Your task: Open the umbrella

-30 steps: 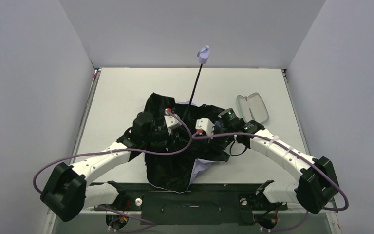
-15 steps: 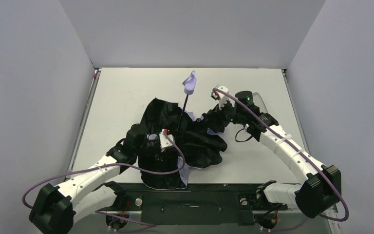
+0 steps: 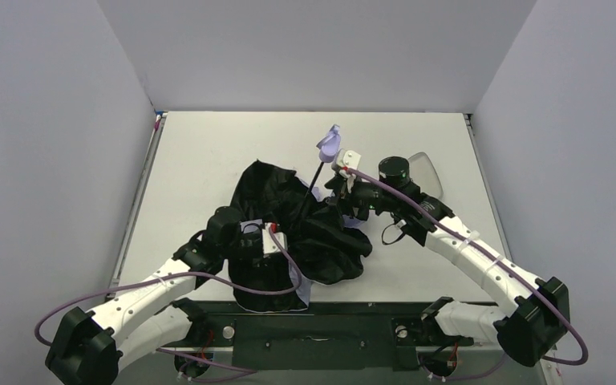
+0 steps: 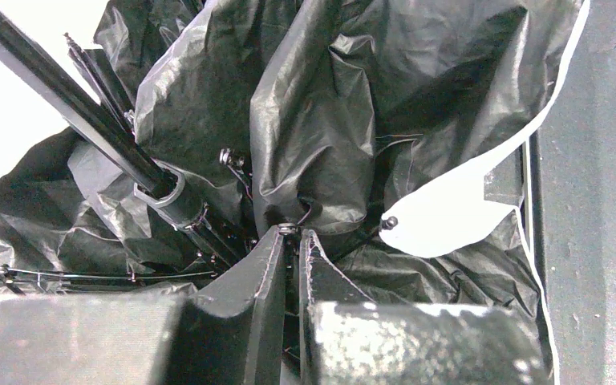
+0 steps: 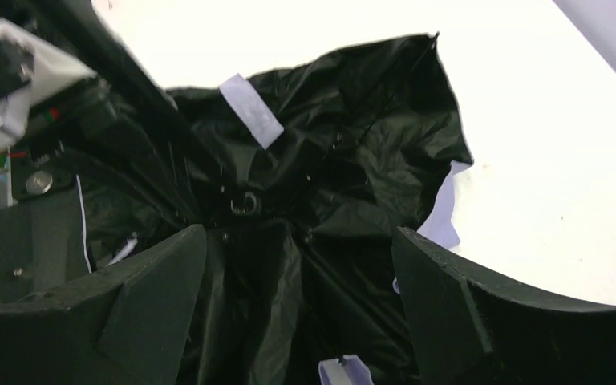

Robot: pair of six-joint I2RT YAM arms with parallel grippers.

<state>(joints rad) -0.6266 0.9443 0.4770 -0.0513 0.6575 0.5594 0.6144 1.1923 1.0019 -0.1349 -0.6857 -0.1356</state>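
I should open the umbrella (image 3: 325, 241) by grabbing the umbrella's black stem between lavender handle and collar (image 3: 312, 187) with my right gripper, as that leaves the ribs free.
The umbrella (image 3: 325, 241) lies crumpled in the middle of the table, black underside up. Its thin black shaft (image 3: 314, 178) slants up and away to the lavender knob handle (image 3: 330, 145). My left gripper (image 3: 277, 241) is buried in the near folds. In the left wrist view its jaws (image 4: 293, 234) are shut on a thin rib of the umbrella, just right of the shaft (image 4: 64, 100) and its collar (image 4: 172, 199). My right gripper (image 3: 343, 200) hangs open over the far right folds. In its wrist view the fingers (image 5: 298, 265) straddle black fabric (image 5: 345, 160) without touching it.
A pale oblong case (image 3: 427, 172) lies at the back right, partly hidden behind my right arm. The white table (image 3: 200, 160) ends at grey walls on three sides. A dark base rail (image 3: 321, 329) runs along the near edge, close to the fabric's lavender hem (image 4: 449, 216).
My left gripper shut on the umbrella and drew back toward the near edge, dragging the fabric. The handle sank lower. My right gripper let go, opened wide and now hovers beside the shaft.
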